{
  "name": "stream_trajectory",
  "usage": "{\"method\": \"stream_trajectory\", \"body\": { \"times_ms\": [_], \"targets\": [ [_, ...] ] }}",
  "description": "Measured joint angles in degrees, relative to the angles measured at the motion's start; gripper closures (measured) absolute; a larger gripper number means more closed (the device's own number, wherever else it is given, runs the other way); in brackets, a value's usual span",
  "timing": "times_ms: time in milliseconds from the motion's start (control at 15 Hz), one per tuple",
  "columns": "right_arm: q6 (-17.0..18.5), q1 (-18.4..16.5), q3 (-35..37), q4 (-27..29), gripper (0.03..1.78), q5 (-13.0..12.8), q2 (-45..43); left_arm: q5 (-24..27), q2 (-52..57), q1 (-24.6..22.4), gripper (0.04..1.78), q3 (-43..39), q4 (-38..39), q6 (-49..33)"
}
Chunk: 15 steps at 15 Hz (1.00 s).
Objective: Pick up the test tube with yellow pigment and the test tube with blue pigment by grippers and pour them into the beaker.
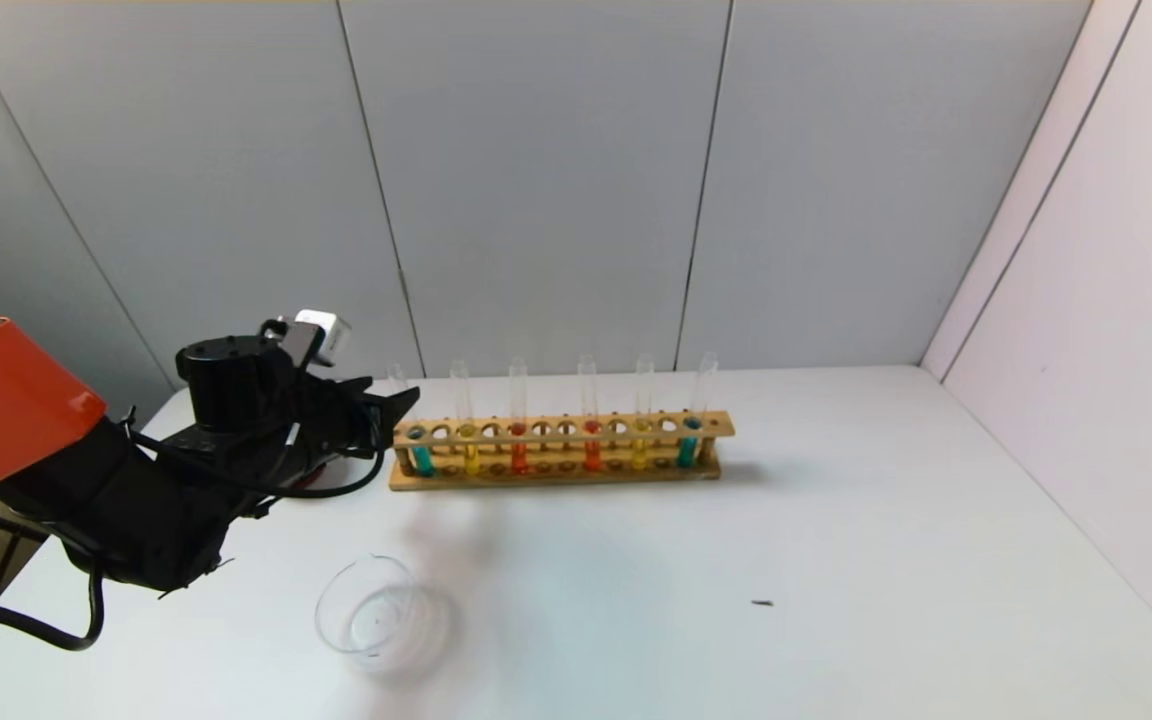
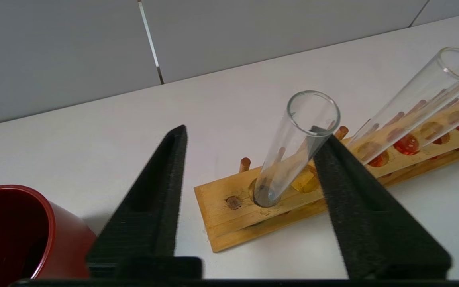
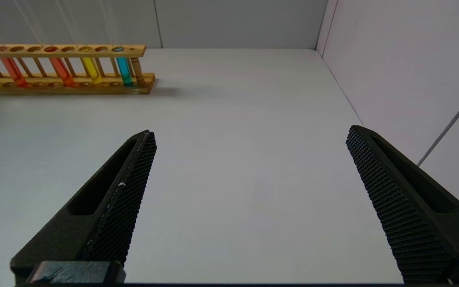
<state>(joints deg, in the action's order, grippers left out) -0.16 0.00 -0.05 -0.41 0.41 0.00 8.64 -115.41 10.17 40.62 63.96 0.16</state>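
Observation:
My left gripper grabs the blue test tube by the bare glass below its rim (image 1: pixel 398 378) next to pour, since the wooden rack (image 1: pixel 561 430) encloses the tube's lower half.
A wooden rack (image 1: pixel 561 430) holds several tubes. A test tube with blue pigment (image 1: pixel 421 455) stands at its left end, and a test tube with yellow pigment (image 1: pixel 471 455) beside it. Another yellow tube (image 1: pixel 641 450) and another blue tube (image 1: pixel 688 450) stand at the right end. My left gripper (image 1: pixel 398 408) is open at the rack's left end. In the left wrist view the end tube (image 2: pixel 297 147) stands between the open fingers of that gripper (image 2: pixel 249 131), close to one finger (image 2: pixel 357 191). The empty beaker (image 1: pixel 381 615) sits on the table in front. My right gripper (image 3: pixel 249 131) is open and empty over bare table.
Two orange-red tubes (image 1: pixel 519 455) stand in the rack's middle. A dark red cup (image 2: pixel 14 235) stands just left of the rack, beside my left gripper. The white table (image 1: pixel 836 560) meets a wall on the right. The rack also shows in the right wrist view (image 3: pixel 62 85).

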Motion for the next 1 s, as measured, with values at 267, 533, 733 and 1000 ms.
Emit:
{"method": "stream_trajectory", "body": {
  "times_ms": [267, 533, 733, 1000],
  "targets": [
    [0.00, 0.00, 0.00, 0.00, 0.07, 0.00, 0.00, -0.02, -0.44, 0.09, 1.46, 0.26, 0.10, 0.02],
    [0.00, 0.00, -0.02, 0.01, 0.07, 0.00, 0.00, -0.10, -0.20, 0.24, 1.52, 0.12, -0.05, -0.02],
    [0.00, 0.00, -0.02, 0.01, 0.07, -0.01, 0.00, -0.30, 1.52, 0.55, 1.52, 0.37, -0.93, 0.05],
    [0.00, 0.00, -0.02, 0.00, 0.07, 0.00, 0.00, -0.40, 5.73, 1.05, 1.52, 2.54, -6.47, 0.05]
  ]
}}
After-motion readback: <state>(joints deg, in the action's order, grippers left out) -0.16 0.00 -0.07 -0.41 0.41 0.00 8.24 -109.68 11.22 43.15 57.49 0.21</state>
